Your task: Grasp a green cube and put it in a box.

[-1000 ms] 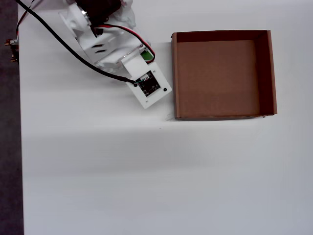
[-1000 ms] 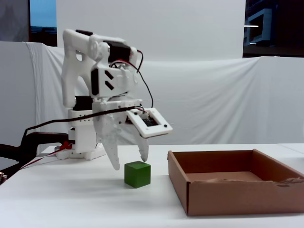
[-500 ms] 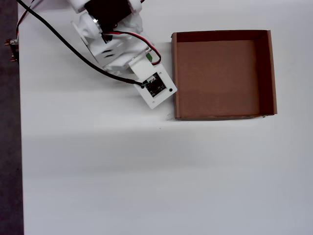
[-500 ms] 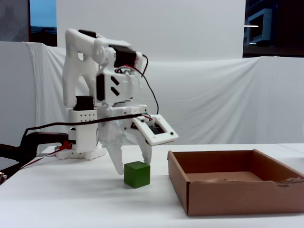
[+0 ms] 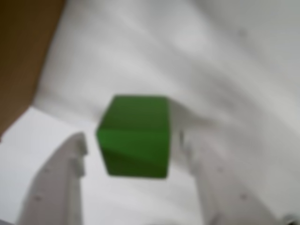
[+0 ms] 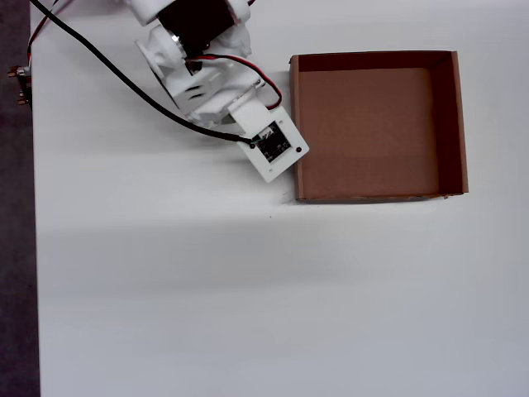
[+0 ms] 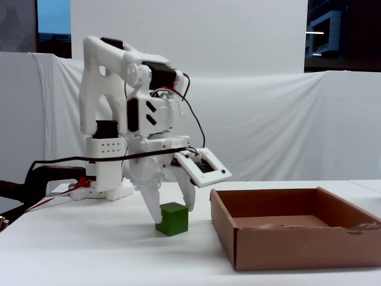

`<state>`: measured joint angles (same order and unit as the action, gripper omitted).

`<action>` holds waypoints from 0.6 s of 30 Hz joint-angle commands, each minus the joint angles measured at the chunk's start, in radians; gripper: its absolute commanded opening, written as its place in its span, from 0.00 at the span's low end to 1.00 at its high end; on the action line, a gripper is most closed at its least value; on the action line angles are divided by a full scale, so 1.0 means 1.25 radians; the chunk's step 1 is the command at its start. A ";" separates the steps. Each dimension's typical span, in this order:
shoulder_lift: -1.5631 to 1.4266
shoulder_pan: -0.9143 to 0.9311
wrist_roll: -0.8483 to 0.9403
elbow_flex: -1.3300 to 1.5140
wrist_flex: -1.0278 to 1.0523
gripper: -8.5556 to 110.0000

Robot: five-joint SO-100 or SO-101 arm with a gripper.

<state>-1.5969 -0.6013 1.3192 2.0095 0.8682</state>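
My gripper is to grab the green cube (image 5: pixel 133 136) next by its opposite sides, so that it can put the cube in the box (image 5: pixel 23 51).
The green cube (image 5: pixel 133 136) rests on the white table, a little left of the box (image 7: pixel 297 245) in the fixed view. My gripper (image 5: pixel 132 140) is open and low over the cube, with one white finger (image 5: pixel 65 180) on each side. A gap of table shows between each finger and the cube. In the fixed view the gripper (image 7: pixel 173 213) straddles the green cube (image 7: pixel 172 218), its tips near the table. From overhead the arm hides the cube, and the wrist camera board (image 6: pixel 277 149) sits just left of the box wall (image 6: pixel 295 124). A brown box wall (image 5: pixel 21 56) fills the wrist view's top left.
The arm's white base (image 7: pixel 107 173) stands at the back left of the table. A black cable (image 6: pixel 107 70) trails from the arm to the table's top-left corner. A dark strip (image 6: pixel 16 248) marks the table's left edge in the overhead view. White cloth backs the scene.
The gripper has come down and shifted toward the box, so its fingers now stand on either side of the cube. The cube has stayed in place.
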 commanded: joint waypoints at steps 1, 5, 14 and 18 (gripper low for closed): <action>-0.006 -0.012 0.023 -0.032 -0.012 0.31; -0.005 -0.015 0.023 -0.028 -0.015 0.29; 0.001 -0.021 0.023 0.001 -0.050 0.28; 0.001 -0.022 0.023 0.005 -0.050 0.28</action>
<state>-1.5877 -0.6167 1.3192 2.0203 0.8130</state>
